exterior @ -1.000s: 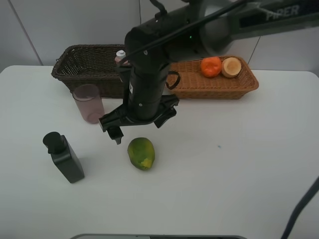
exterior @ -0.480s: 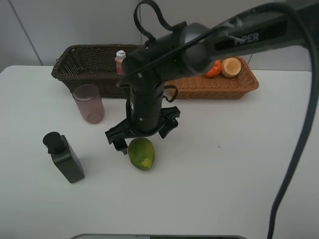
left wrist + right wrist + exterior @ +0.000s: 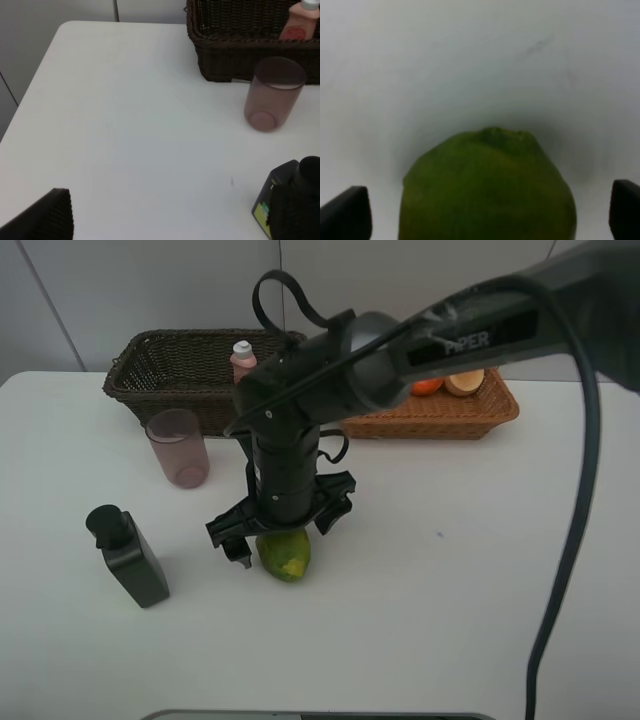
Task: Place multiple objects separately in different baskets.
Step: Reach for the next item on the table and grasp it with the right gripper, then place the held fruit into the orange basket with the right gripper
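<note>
My right gripper should close on the papaya (image 3: 288, 554) now. Its fingers reach down on either side near the white table, so they would hold the papaya if they closed now.
The green-yellow papaya (image 3: 288, 554) lies on the white table; it fills the lower middle of the right wrist view (image 3: 487, 180). My right gripper (image 3: 283, 534) reaches across from the right and hangs open just over it, one finger on each side (image 3: 485, 215). The pink cup (image 3: 178, 447) stands in front of the dark brown basket (image 3: 165, 365), which holds the pink white-capped bottle (image 3: 242, 358). The black pump bottle (image 3: 128, 556) stands at front left. The orange (image 3: 427, 386) and the peach (image 3: 466, 382) lie in the orange-tan basket (image 3: 430, 415). My left gripper (image 3: 170, 225) is open and empty, off to the left of the cup (image 3: 272, 93).
The right arm's black body (image 3: 300, 410) hides the gap between the two baskets. In the left wrist view the dark basket (image 3: 240, 65) and the pump bottle (image 3: 290, 200) flank the cup. The table's left edge (image 3: 30, 95) is near.
My right gripper has come down and toward the front, from above and behind the papaya to straddling it. The objects have not moved.
</note>
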`<action>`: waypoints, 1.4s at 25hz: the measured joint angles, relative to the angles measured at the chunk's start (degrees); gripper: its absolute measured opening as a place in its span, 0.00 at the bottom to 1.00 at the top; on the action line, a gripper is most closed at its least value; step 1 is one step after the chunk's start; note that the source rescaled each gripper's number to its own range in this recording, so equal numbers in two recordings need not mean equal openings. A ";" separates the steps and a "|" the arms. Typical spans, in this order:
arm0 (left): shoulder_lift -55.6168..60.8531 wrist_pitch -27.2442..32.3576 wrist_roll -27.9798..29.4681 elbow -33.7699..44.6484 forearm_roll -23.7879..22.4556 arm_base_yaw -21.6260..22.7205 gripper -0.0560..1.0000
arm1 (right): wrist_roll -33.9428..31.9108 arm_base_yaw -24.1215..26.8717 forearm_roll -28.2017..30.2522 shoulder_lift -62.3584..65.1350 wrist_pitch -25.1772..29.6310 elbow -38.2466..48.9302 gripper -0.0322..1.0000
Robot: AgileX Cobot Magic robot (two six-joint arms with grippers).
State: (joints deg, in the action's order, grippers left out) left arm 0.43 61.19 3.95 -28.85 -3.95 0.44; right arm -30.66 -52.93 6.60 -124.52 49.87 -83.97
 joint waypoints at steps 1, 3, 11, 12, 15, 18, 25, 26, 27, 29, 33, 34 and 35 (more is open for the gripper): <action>0.00 0.00 0.00 0.00 0.00 0.00 1.00 | 0.00 0.00 -0.26 0.00 0.00 0.00 1.00; 0.00 0.00 0.00 0.00 0.00 0.00 1.00 | 0.00 0.00 -0.58 0.00 0.00 0.00 0.96; 0.00 0.00 0.00 0.00 0.00 0.00 1.00 | -0.07 0.00 -0.75 0.00 0.06 0.00 0.47; 0.00 0.00 0.00 0.00 0.00 0.00 1.00 | -0.07 0.00 -0.75 0.00 0.06 0.00 0.47; 0.00 0.00 0.00 0.00 0.00 0.00 1.00 | -0.07 0.00 -0.81 0.00 0.06 0.00 0.47; 0.00 0.00 0.00 0.00 0.00 0.00 1.00 | -0.07 0.00 -0.81 0.00 0.06 0.00 0.47; 0.00 0.00 0.00 0.00 0.00 0.00 1.00 | -0.13 0.00 -0.85 0.00 -0.05 0.00 0.47; 0.00 0.00 0.00 0.00 0.00 0.00 1.00 | -0.13 0.00 -0.85 0.00 -0.35 0.00 0.47; 0.00 0.00 0.00 0.00 0.00 0.00 1.00 | -0.13 0.00 -0.85 0.31 -0.60 0.00 0.47; 0.00 0.00 0.00 0.00 0.00 0.00 1.00 | -0.13 0.00 -0.52 1.40 -0.72 0.00 0.47; 0.00 0.00 0.00 0.00 0.00 0.00 1.00 | 1.35 0.70 -0.26 5.27 -0.68 0.00 0.47; 0.00 0.00 0.00 0.00 0.00 0.00 1.00 | 2.09 1.21 -0.26 6.08 -0.56 0.00 0.47; 0.00 0.00 0.00 0.00 0.00 0.00 1.00 | 2.89 1.90 -0.26 6.54 0.15 -0.36 0.47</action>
State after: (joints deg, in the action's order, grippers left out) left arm 0.43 61.19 3.95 -28.85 -3.95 0.44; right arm -27.77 -51.02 6.34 -117.98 50.02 -84.33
